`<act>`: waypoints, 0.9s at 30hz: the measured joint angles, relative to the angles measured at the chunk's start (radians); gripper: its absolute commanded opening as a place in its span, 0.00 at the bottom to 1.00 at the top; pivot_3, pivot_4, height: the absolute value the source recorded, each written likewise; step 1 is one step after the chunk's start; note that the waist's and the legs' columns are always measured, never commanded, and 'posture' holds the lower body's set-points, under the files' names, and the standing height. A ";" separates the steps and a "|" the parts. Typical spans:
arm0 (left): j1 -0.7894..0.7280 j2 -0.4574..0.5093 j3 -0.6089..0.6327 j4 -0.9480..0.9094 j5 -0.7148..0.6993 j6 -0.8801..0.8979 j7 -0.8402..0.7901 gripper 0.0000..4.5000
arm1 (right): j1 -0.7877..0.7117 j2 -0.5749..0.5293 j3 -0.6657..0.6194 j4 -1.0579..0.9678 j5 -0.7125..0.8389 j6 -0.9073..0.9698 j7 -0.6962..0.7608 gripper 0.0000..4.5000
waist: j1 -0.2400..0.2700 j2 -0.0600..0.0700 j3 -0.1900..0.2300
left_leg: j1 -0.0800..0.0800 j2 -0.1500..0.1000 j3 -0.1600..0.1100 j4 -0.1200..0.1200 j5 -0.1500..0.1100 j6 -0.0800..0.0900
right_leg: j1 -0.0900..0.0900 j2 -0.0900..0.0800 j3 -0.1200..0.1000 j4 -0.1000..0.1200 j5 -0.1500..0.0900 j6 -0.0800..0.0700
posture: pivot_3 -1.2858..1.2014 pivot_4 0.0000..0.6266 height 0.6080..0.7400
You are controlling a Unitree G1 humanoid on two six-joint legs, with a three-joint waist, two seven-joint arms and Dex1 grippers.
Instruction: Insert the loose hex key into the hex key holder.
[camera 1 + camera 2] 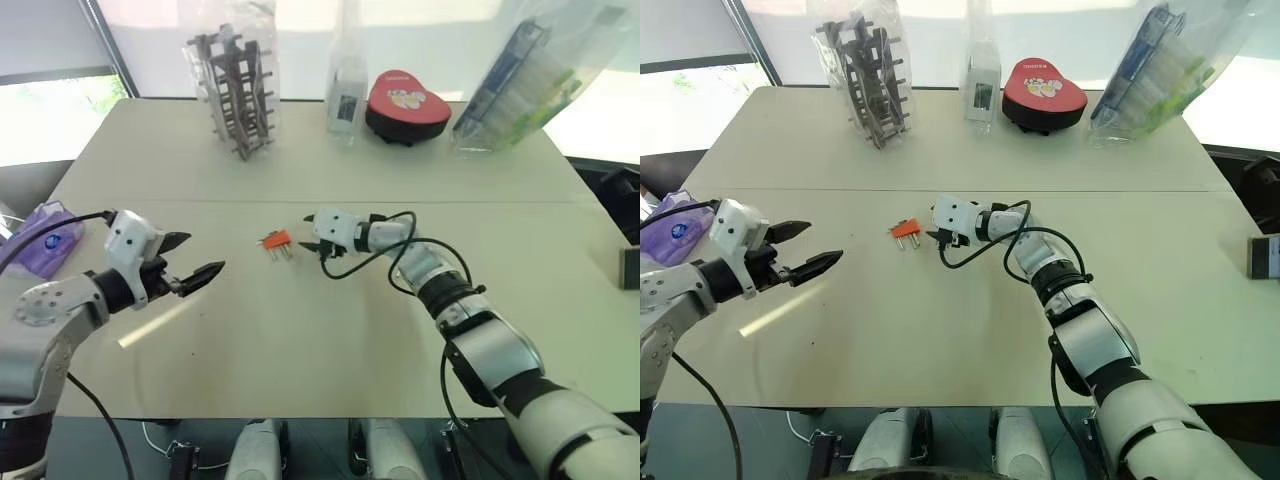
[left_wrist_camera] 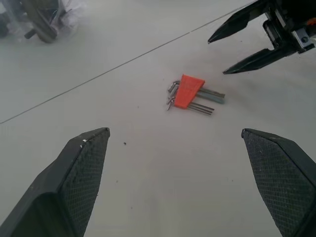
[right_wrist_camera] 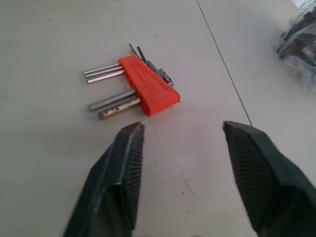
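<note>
My right gripper grabs the holder by its bare wide orange end (image 1: 286,237) (image 3: 165,102) next, since metal keys stick out along both edges of the hex key holder.
The hex key holder (image 3: 148,86) is a small orange block lying flat mid-table, with several thin metal keys sticking out of it. The loose hex key is out of view on its own; every key I see sits in the holder. My right gripper (image 3: 182,126) hovers low just to the right of the holder (image 1: 275,240), open and empty, its fingertips a short way from the block. My left gripper (image 1: 205,252) is further off to the left, wide open and empty, pointing toward the holder (image 2: 187,91). The right gripper (image 2: 217,56) also appears in the left wrist view.
Along the table's far edge stand a bagged dark rack (image 1: 235,95), a clear package (image 1: 345,95), a red heart-shaped box (image 1: 405,105) and a large plastic bag (image 1: 530,80). A purple bag (image 1: 45,235) lies at the left edge. Bare tabletop surrounds the holder.
</note>
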State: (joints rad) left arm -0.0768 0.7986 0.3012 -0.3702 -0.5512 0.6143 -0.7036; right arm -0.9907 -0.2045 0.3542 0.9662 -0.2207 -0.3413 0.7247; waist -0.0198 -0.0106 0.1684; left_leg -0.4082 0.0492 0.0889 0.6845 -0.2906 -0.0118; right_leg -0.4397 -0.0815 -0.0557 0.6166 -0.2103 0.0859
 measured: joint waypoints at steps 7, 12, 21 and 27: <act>0.028 -0.006 0.021 -0.027 -0.005 0.008 0.020 1.00 | -0.050 0.039 -0.001 0.125 -0.023 -0.043 -0.035 1.00 | -0.001 0.000 0.000 | 0.000 0.000 0.000 0.000 0.000 -0.001 | 0.000 0.000 0.000 0.000 0.000 0.000 | 0.52 0.24 1.00; 0.038 -0.018 0.030 -0.048 -0.006 0.009 0.033 1.00 | -0.080 0.065 -0.009 0.189 -0.031 -0.051 -0.064 1.00 | -0.003 0.000 0.000 | 0.000 0.000 0.000 0.000 0.000 -0.001 | 0.000 0.000 0.000 0.000 0.000 0.000 | 0.52 0.24 1.00; 0.050 -0.026 0.033 -0.076 -0.007 0.015 0.060 1.00 | -0.106 0.106 -0.037 0.247 -0.032 -0.043 -0.065 1.00 | -0.005 0.000 0.000 | 0.001 0.000 0.000 -0.001 0.001 -0.002 | 0.000 0.000 0.000 0.001 0.000 0.000 | 0.52 0.24 1.00; 0.065 -0.033 0.035 -0.086 -0.007 0.015 0.076 1.00 | -0.106 0.156 -0.064 0.249 -0.022 -0.010 -0.025 1.00 | -0.021 0.000 0.000 | 0.000 0.001 -0.001 -0.001 0.001 -0.002 | 0.000 0.000 0.000 0.001 0.000 0.000 | 0.52 0.24 1.00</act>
State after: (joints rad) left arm -0.0120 0.7655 0.3358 -0.4557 -0.5579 0.6288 -0.6278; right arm -1.0970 -0.0489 0.2904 1.2152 -0.2423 -0.3509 0.6999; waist -0.0406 -0.0102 0.1685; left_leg -0.4077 0.0499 0.0876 0.6831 -0.2897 -0.0136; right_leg -0.4400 -0.0815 -0.0559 0.6180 -0.2103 0.0857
